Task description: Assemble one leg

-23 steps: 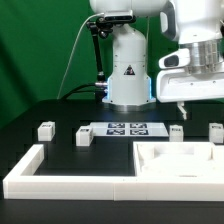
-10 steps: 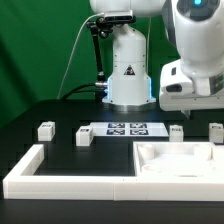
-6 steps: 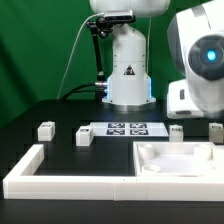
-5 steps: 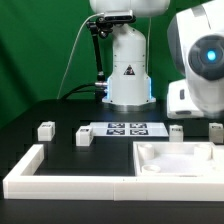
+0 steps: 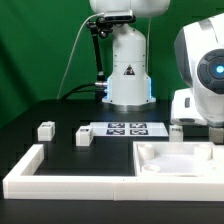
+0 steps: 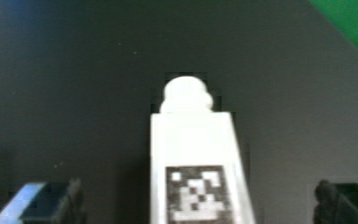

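Note:
My fingers are low beside the tagged part of the white leg, so my gripper closes on that part next.
In the wrist view a small white leg (image 6: 197,135) with a black-and-white tag lies on the black table, pointing away from the camera. My gripper (image 6: 195,203) is open, with one dark fingertip (image 6: 44,201) on each side of the leg and a gap to it on both sides. In the exterior view the gripper (image 5: 214,129) is low over the table at the far right and hides part of that leg. Three other legs lie on the table: one at the left (image 5: 45,129), one beside the marker board (image 5: 84,136) and one right of it (image 5: 176,130).
The marker board (image 5: 127,128) lies at the table's middle. The large white tray-like part (image 5: 150,158) lies in front at the exterior view's right. The long L-shaped border wall (image 5: 60,182) runs along the front and left. The robot base (image 5: 127,65) stands behind.
The arm has moved toward the exterior view's right and come down over the rightmost leg, which still partly shows below it in that view. The other parts have not moved.

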Controlling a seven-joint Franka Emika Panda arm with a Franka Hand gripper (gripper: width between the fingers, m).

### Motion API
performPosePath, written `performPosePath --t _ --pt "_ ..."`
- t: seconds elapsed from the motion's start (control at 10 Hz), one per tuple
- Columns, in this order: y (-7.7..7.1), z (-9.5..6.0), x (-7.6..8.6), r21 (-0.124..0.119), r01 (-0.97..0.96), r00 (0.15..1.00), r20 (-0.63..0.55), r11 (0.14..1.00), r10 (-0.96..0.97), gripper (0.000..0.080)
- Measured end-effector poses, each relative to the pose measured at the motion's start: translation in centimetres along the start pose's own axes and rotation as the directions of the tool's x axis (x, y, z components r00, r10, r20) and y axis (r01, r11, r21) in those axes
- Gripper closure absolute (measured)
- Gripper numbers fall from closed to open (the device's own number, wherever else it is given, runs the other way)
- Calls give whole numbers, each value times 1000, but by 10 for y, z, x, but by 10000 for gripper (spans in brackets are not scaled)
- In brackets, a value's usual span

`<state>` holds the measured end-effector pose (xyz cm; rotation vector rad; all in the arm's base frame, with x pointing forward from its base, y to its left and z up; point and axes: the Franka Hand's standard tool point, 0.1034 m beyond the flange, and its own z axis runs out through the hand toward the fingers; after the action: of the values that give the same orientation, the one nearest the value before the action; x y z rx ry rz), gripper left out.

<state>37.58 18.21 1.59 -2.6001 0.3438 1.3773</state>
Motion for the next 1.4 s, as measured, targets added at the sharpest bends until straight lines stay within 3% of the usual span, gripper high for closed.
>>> performPosePath --t 0.4,0.5,0.6,0.7,1.4 --pt "0 2 2 -2 0 1000 -2 1000 0 198" --pt "0 2 2 -2 0 1000 -2 1000 0 397" --pt "0 2 2 -2 0 1000 -2 1000 0 397" --pt "0 2 2 -2 0 1000 -2 1000 0 511" --pt "0 0 -1 -2 10 1000 4 1000 -10 511"
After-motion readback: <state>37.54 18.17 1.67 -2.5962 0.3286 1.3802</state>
